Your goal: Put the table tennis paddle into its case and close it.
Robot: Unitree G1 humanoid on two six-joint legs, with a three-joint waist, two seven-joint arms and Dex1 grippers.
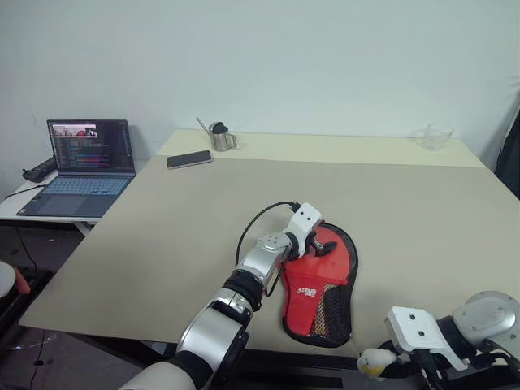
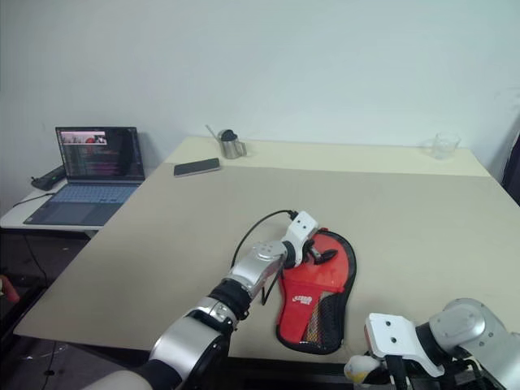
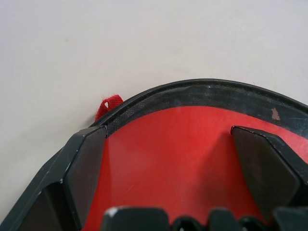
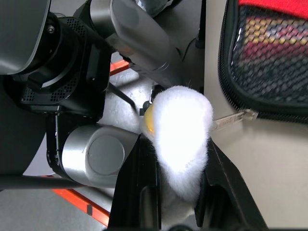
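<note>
The white-yellow charm hangs from the zip pull (image 4: 236, 118) beside the case's narrow end in the right wrist view, so it is time for my right gripper to open now.
The case (image 1: 321, 284) lies flat near the table's (image 1: 162, 244) front edge, red side up, with its white logo and mesh pocket toward me. My left gripper (image 1: 322, 244) stands open over the case's round far end, and its fingers (image 3: 86, 163) straddle the red face just inside the black rim. My right gripper (image 4: 180, 192) sits just off the table's front edge, shut on the white-yellow charm (image 4: 180, 139). The charm hangs from the zip pull (image 4: 236, 118) at the case's narrow end. The paddle is hidden. Red and pale stripes show through the mesh (image 4: 274, 53).
A phone (image 1: 189, 159) and a small metal jug (image 1: 220, 136) stand at the far left of the table, and a clear glass bowl (image 1: 435, 136) at the far right. An open laptop (image 1: 85, 166) sits on a side table to the left.
</note>
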